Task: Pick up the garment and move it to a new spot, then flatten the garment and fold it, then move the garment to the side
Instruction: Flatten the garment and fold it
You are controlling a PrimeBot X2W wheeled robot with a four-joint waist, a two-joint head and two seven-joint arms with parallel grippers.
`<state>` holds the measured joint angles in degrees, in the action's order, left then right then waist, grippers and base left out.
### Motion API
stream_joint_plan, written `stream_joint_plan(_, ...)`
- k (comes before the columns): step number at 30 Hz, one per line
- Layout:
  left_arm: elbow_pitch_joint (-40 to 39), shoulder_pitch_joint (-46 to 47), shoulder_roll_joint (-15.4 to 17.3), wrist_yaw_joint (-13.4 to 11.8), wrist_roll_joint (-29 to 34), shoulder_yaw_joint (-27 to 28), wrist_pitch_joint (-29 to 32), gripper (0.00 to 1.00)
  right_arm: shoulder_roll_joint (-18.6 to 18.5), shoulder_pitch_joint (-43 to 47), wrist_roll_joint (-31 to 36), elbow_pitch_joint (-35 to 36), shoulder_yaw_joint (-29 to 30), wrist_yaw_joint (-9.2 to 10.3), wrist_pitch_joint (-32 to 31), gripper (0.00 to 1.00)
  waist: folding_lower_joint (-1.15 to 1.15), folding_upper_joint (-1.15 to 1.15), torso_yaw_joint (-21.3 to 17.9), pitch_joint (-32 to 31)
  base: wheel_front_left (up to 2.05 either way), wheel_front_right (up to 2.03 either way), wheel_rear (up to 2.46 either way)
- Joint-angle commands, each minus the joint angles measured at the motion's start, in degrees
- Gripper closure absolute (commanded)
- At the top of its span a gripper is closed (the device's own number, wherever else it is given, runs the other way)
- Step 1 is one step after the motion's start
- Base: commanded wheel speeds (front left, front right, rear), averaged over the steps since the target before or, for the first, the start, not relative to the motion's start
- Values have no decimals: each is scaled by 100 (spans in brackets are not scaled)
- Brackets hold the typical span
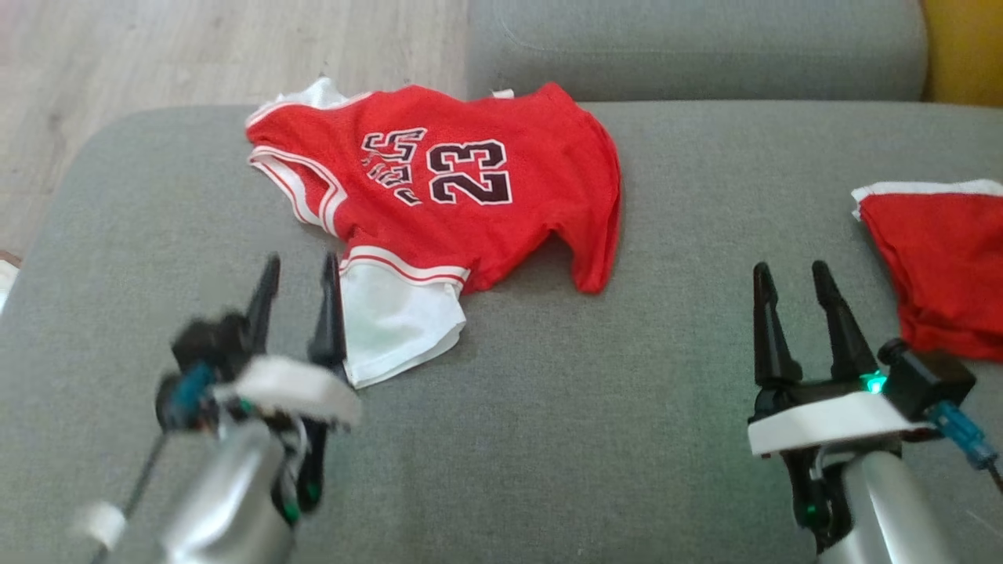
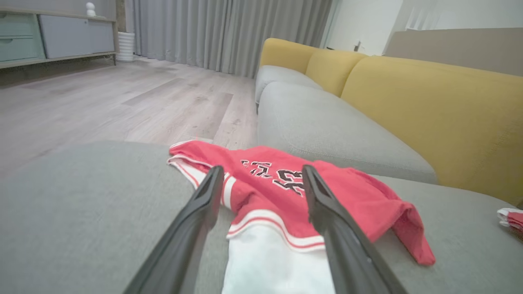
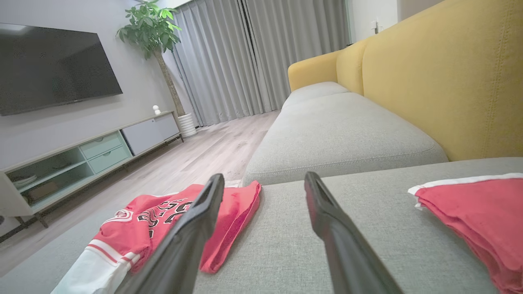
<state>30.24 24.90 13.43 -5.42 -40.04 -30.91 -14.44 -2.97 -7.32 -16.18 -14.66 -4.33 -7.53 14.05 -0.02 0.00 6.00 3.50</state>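
Observation:
I should grab the red jersey by its bottom hem corner [image 1: 592,280] [image 3: 211,266] with my right gripper. Then the number 23 can be spread flat for folding.
The garment [image 1: 462,196] is a red jersey with the number 23 and a white part at its near end. It lies rumpled on the grey sofa cushion [image 1: 588,392], toward the far left. My left gripper [image 1: 302,270] is open just left of the white part, its right fingertip at the cloth's edge. In the left wrist view the garment [image 2: 282,192] lies right ahead, with the left gripper [image 2: 261,173] holding nothing. My right gripper [image 1: 791,274] stands open over bare cushion at the right, well away from it. The right wrist view shows the garment [image 3: 151,228] at the lower left [image 3: 263,183].
A second red and white cloth [image 1: 940,266] lies at the cushion's right edge. Another grey seat cushion [image 1: 705,47] adjoins at the back, with yellow backrests [image 2: 429,110] to the right. Wooden floor [image 1: 196,47] lies beyond the left edge.

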Motion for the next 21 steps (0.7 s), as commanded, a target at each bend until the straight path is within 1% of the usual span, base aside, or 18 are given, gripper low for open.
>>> stream_joint_plan(1,-316,122,66,-67,88,286,-55,0,9,-76,-37,173,-163,4,-19,0,2,0,23,-32,0,0,0)
stream_joint_plan(4,-672,-372,-68,-198,221,440,-55,0,9,-34,-41,160,-207,4,-43,0,2,0,19,-52,0,0,0)
stream_joint_plan(8,-1174,-823,-248,-255,581,677,-55,0,9,7,-57,182,-247,4,-48,0,2,0,34,-28,0,0,0)
stream_joint_plan(11,-1326,-963,-333,-244,752,758,-55,0,9,15,-55,198,-235,4,-50,0,2,0,54,3,0,0,0)
stream_joint_plan(16,-1426,-1040,-494,-149,1019,870,-55,0,9,-82,43,246,-245,4,-141,0,2,0,124,149,0,0,0)
stream_joint_plan(19,-1328,-957,-593,-50,1100,903,-55,0,9,-370,301,145,-408,4,-402,0,2,0,208,325,0,0,0)
stream_joint_plan(21,-1251,-910,-643,-14,1124,903,-55,0,9,-572,417,-46,-520,4,-611,0,2,0,265,412,0,0,0)
